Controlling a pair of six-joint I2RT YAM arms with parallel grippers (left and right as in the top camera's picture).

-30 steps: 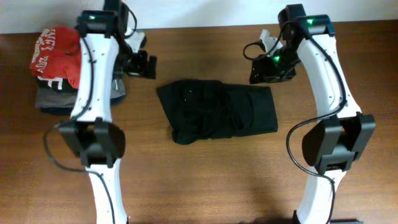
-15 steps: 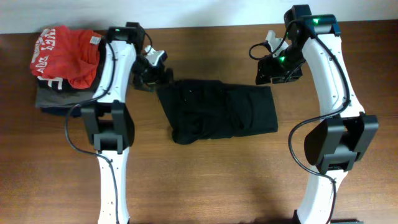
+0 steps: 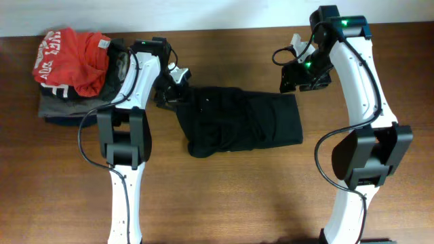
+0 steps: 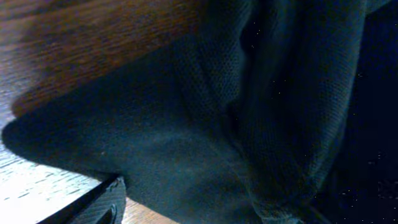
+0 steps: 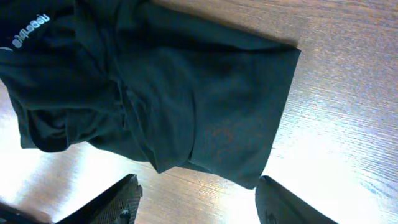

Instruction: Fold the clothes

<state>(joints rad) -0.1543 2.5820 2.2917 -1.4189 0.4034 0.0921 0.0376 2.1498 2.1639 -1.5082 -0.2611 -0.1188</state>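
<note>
Next, my right gripper should close and press down on the black garment's flat end (image 3: pixel 293 97), to hold it in place while my left gripper folds the other end over.
A crumpled black garment (image 3: pixel 237 122) lies in the middle of the wooden table. My left gripper (image 3: pixel 173 86) is low at its upper left corner. In the left wrist view the black fabric (image 4: pixel 249 112) fills the frame; only one finger shows at the lower left, set wide, with cloth lying across the left gripper's (image 4: pixel 199 208) gap. My right gripper (image 3: pixel 296 72) hovers high above the garment's upper right corner. It is open and empty (image 5: pixel 198 190), and the garment's corner (image 5: pixel 205 112) lies on the table beyond it.
A stack of folded clothes with a red shirt (image 3: pixel 68 57) on top sits at the far left of the table (image 3: pixel 224 196), just left of my left arm. The white wall runs along the table's back edge.
My left gripper has moved right, from beside the clothes stack down onto the black garment's upper left corner. My right gripper shifted slightly right, then stayed still.
</note>
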